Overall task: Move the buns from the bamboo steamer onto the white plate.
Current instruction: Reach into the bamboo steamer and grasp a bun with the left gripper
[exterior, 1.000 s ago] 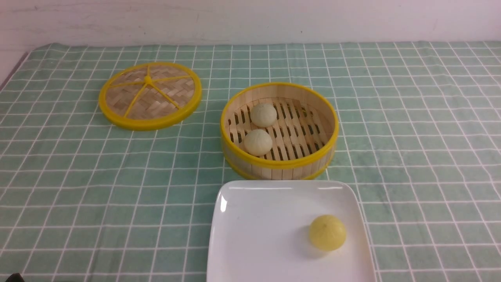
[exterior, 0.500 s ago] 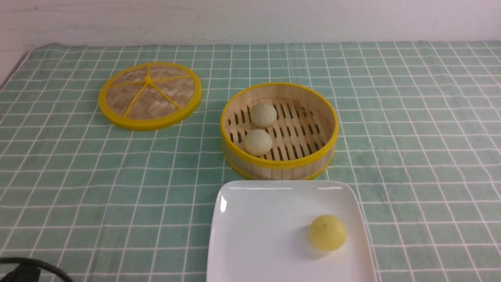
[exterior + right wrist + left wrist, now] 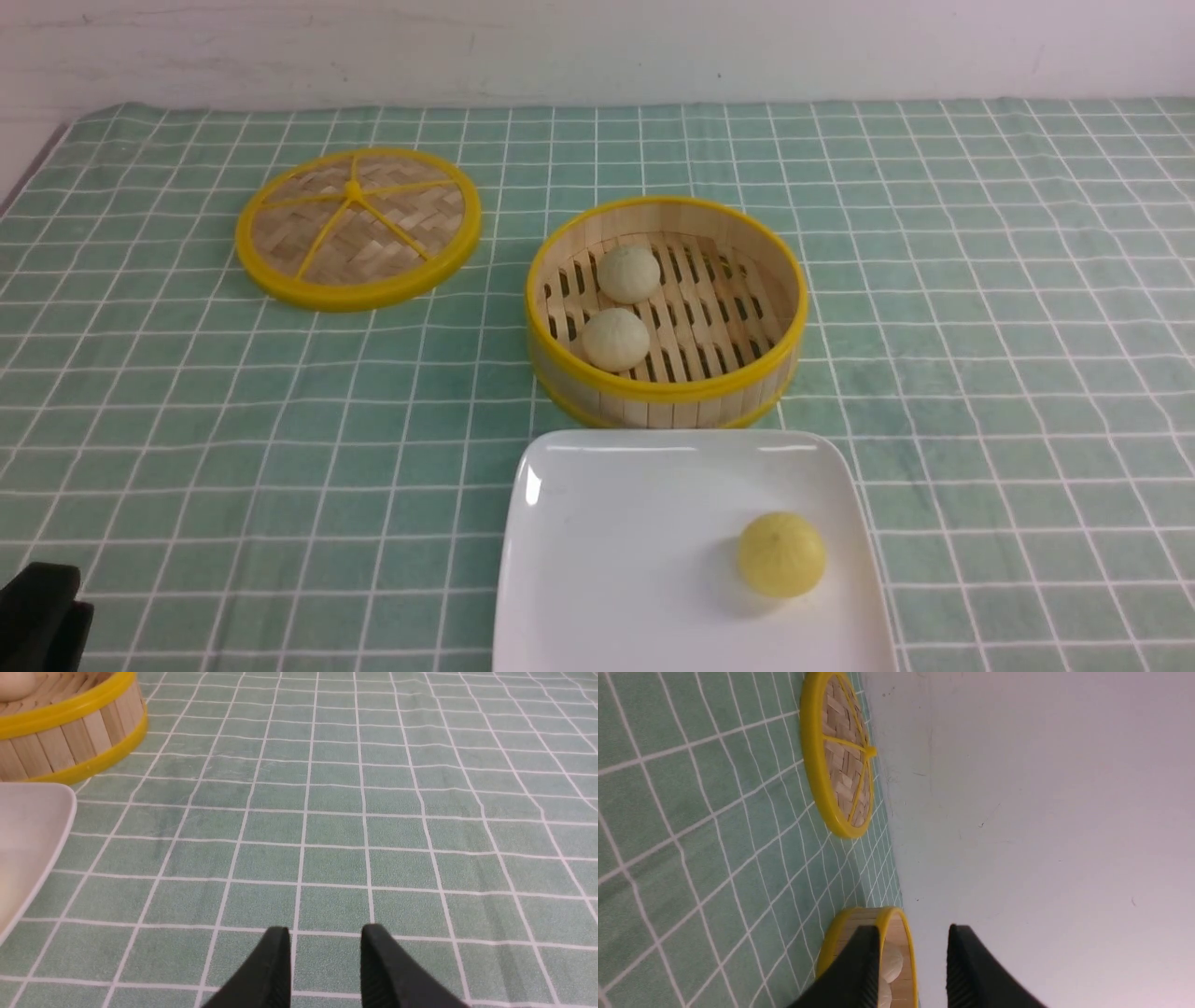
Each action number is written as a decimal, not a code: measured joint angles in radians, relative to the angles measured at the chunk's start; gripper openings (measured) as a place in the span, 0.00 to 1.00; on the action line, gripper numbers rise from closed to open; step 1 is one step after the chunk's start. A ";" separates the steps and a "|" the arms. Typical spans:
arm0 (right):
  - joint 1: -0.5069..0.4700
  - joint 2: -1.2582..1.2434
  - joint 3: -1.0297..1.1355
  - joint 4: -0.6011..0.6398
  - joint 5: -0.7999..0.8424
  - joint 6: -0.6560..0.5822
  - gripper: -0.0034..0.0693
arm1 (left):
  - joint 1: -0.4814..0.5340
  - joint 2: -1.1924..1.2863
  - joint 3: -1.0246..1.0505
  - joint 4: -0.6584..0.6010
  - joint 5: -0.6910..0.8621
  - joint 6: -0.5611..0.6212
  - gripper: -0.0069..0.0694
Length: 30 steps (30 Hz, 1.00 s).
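Observation:
I need to grab the pale bun nearest the plate by its domed top point(image 3: 615, 331) with my left gripper next, because the steamer's side point(image 3: 569, 368) curves close around that bun.
Two pale buns point(image 3: 628, 273) point(image 3: 615, 339) lie on the slotted floor of the bamboo steamer point(image 3: 665, 397), which stands mid-table. Just in front of it is the white plate point(image 3: 616, 551), carrying a bright yellow bun point(image 3: 781, 554). My left gripper point(image 3: 913, 933) is open and empty, high over the cloth and far to the left of the steamer point(image 3: 903, 933), with one bun point(image 3: 893, 962) showing past a fingertip. A dark part of the left arm point(image 3: 42, 621) shows at the front view's lower left corner. My right gripper point(image 3: 325, 933) is open and empty over the cloth, to the right of the plate point(image 3: 28, 826) and the steamer point(image 3: 70, 723).
The flat woven lid point(image 3: 358, 227) with a yellow rim lies at the back left. A green checked cloth point(image 3: 980, 327) covers the table. A pale wall point(image 3: 597, 47) runs along the far edge.
The dark part of my left arm has risen further into the front view's lower left corner. The buns, steamer, plate and lid have not moved.

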State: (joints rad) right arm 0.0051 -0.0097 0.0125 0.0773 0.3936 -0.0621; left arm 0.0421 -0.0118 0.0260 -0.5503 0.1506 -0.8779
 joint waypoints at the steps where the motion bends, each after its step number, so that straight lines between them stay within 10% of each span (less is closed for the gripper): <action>1: 0.000 0.000 0.000 0.000 0.000 0.000 0.38 | 0.000 0.000 -0.005 -0.001 0.013 0.008 0.39; 9: 0.000 0.000 0.000 0.000 0.000 0.000 0.38 | 0.000 0.095 -0.326 0.137 0.268 0.420 0.10; 18: 0.000 0.000 0.000 0.000 0.000 0.000 0.38 | 0.000 0.647 -0.566 0.232 0.777 0.694 0.09; 30: 0.000 0.000 0.000 0.000 0.000 0.000 0.38 | 0.000 1.264 -1.042 0.003 0.814 0.977 0.09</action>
State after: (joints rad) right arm 0.0051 -0.0097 0.0125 0.0773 0.3936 -0.0621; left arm 0.0421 1.2522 -1.0156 -0.5477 0.9646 0.0993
